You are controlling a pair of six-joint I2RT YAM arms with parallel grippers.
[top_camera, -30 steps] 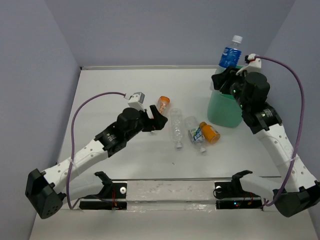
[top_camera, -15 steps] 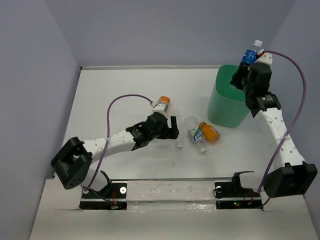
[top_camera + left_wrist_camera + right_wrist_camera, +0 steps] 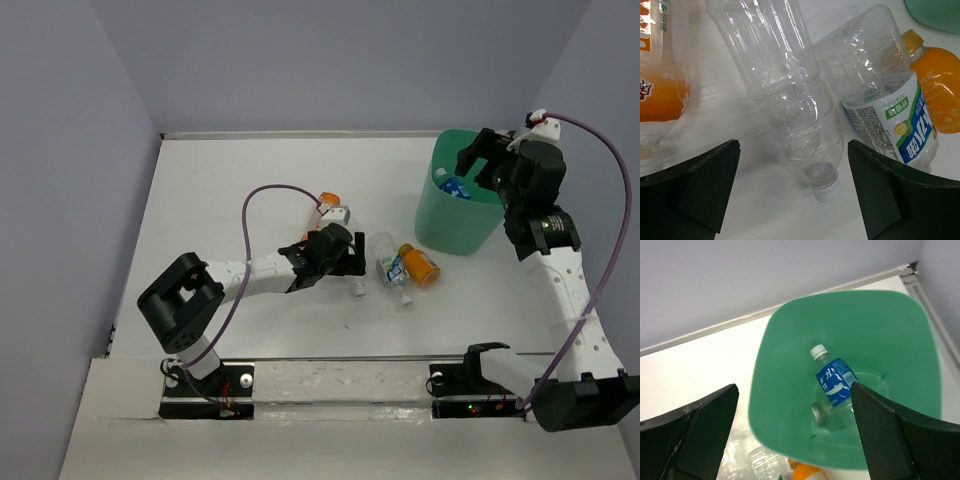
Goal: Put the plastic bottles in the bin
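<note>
My left gripper comes down, before it closes on the clear bottle, since the left wrist view shows bare table and shadow below the gripper's fingers.
The bin [image 3: 458, 222] stands at the right rear. Inside it lies a blue-labelled plastic bottle [image 3: 455, 186] [image 3: 834, 381], along with another clear bottle [image 3: 826, 416]. My right gripper [image 3: 478, 160] [image 3: 795, 390] hangs open above the bin [image 3: 780, 390], holding nothing. At mid-table my left gripper [image 3: 350, 266] [image 3: 792, 165] is open and straddles a clear bottle [image 3: 790, 100] near its white cap [image 3: 357, 292]. Beside it lie a clear bottle with a green-and-blue label [image 3: 388, 262] [image 3: 885, 105] and an orange bottle [image 3: 420, 266] [image 3: 940, 85]. A second orange bottle [image 3: 327, 203] [image 3: 660, 75] lies to the left.
Grey walls close in the table on three sides, meeting it along the back edge [image 3: 300, 133]. A clear rail [image 3: 340, 380] with black brackets runs along the near edge. A purple cable [image 3: 270, 192] loops above the left arm.
The right gripper has opened and the blue-labelled bottle has dropped from it into the bin. The left arm has reached right and down over the clear bottle.
</note>
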